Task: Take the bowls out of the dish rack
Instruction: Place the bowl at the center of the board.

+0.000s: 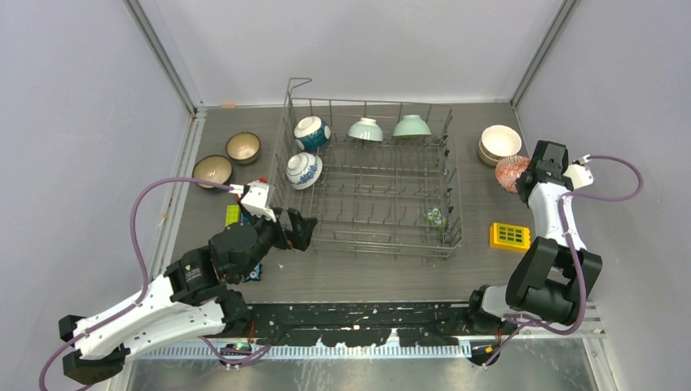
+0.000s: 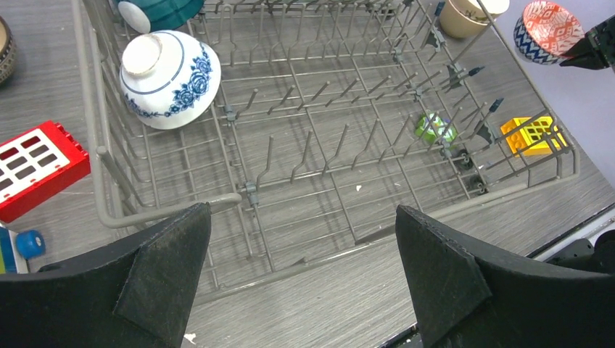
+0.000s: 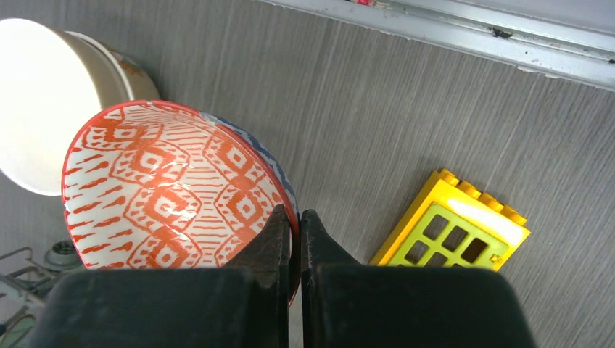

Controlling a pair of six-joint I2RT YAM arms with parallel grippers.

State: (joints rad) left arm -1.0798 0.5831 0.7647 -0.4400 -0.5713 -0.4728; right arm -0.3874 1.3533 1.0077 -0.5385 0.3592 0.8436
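Note:
My red-and-white patterned bowl (image 3: pixel 167 190) stays held in my right gripper for now: it hangs tilted above the table and would drop close beside the stacked cream bowls if I opened now. I should lower it about 8 cm first, then let go.
The grey wire dish rack (image 1: pixel 371 236) holds two blue-and-white bowls (image 1: pixel 304 170) (image 1: pixel 312 132) at its left and two mint green bowls (image 1: pixel 366 129) (image 1: pixel 411 125) at its back. My left gripper (image 1: pixel 295 230) is open and empty at the rack's near-left corner; the nearer blue-and-white bowl (image 2: pixel 169 78) shows ahead of it. My right gripper (image 3: pixel 298 217) is shut on the rim of a red-and-white patterned bowl (image 3: pixel 167 190), held right of the rack beside stacked cream bowls (image 1: pixel 499 143).
Two brown bowls (image 1: pixel 243 147) (image 1: pixel 212 170) sit left of the rack. A yellow toy block (image 1: pixel 510 236) lies right of the rack, a red block (image 2: pixel 36 165) by its left side, a small green toy (image 1: pixel 436 216) inside it. Side walls stand close.

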